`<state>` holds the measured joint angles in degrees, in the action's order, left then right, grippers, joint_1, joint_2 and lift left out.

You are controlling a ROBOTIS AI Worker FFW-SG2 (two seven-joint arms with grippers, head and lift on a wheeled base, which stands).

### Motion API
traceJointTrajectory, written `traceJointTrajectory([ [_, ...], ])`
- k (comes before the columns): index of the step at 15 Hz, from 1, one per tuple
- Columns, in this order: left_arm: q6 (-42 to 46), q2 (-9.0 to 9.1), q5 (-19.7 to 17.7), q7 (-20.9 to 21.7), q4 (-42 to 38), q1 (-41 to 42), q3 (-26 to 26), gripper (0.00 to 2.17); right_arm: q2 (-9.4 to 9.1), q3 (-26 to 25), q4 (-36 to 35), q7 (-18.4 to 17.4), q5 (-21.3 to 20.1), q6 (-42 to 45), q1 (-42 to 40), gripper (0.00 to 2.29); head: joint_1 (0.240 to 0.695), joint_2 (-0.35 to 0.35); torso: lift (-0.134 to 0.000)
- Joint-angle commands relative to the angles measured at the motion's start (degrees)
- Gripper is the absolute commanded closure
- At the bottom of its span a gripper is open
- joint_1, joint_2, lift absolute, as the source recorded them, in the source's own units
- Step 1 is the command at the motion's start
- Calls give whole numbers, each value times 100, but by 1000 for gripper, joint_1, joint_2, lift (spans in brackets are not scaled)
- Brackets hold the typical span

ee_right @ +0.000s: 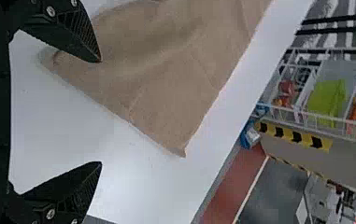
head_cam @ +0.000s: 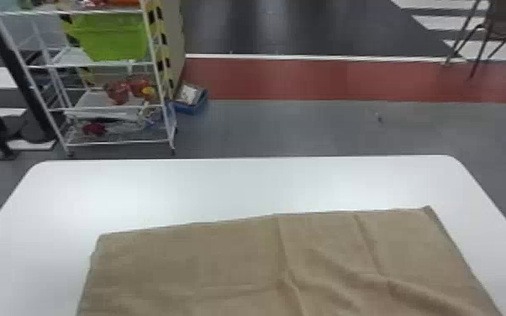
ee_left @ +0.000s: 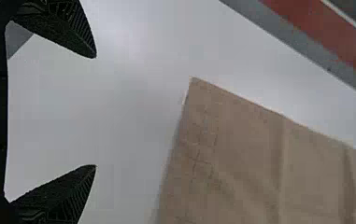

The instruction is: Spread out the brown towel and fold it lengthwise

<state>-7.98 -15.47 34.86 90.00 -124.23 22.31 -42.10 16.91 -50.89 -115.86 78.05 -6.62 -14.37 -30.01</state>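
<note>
Next, my right gripper takes hold of the towel by its side edge [head_cam: 468, 265], since the towel's middle [head_cam: 281, 264] lies wrinkled and slack across the table.
The brown towel [head_cam: 231, 260] lies spread flat on the white table, with creases and low wrinkles toward its right half; its near part runs out of the head view. In the left wrist view my left gripper [ee_left: 95, 112] stands open, apart from the towel [ee_left: 241, 154], with bare table between its fingers. My right gripper [ee_right: 102, 112] is open too in the right wrist view; one finger overlaps the towel [ee_right: 166, 84] near a corner, and whether it touches the cloth I cannot tell. Nothing is held in either gripper.
White table surface [head_cam: 239, 185] stretches beyond the towel's far edge and along both sides. Past the table, on the floor at the left, stand a white wire rack [head_cam: 117, 143] with a green bin [head_cam: 111, 38] and a small blue box [head_cam: 191, 105]. A chair [head_cam: 500, 29] is at the far right.
</note>
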Motion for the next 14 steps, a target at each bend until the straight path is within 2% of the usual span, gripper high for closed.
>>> traceJointTrajectory([
  [1, -939, 35, -357, 57, 189, -455, 308, 29, -197, 26, -165, 28, 82, -369, 321, 100, 695, -72, -122],
  [3, -1677, 70, -181, 57, 356, -649, 826, 29, -399, 96, -279, 28, 197, -1072, 637, 134, 695, -84, -122],
  [5, -2345, 167, -58, 57, 523, -825, 1275, 66, -478, 149, -279, 28, 504, -2127, 874, 134, 695, -101, -122],
  [6, -2661, 237, -76, -35, 567, -877, 1345, 70, -575, 184, -279, -123, 504, -2285, 971, 134, 695, -111, -122],
  [8, -3030, 413, -129, -589, 646, -1027, 1512, 73, -662, 246, -209, -422, 460, -2285, 1085, 134, 695, -127, -122],
  [10, -4103, 509, -208, -1178, 672, -1255, 1732, 103, -724, 290, -183, -439, 408, -2268, 1077, 137, 695, -134, -122],
  [11, -4296, 518, -243, -1327, 751, -1378, 1820, 137, -759, 290, -183, -448, 416, -2268, 1050, 140, 695, -131, -122],
  [14, -4331, 791, -357, -2048, 874, -1484, 1934, 147, -785, 255, -183, -492, 434, -2268, 1006, 144, 695, -128, -122],
])
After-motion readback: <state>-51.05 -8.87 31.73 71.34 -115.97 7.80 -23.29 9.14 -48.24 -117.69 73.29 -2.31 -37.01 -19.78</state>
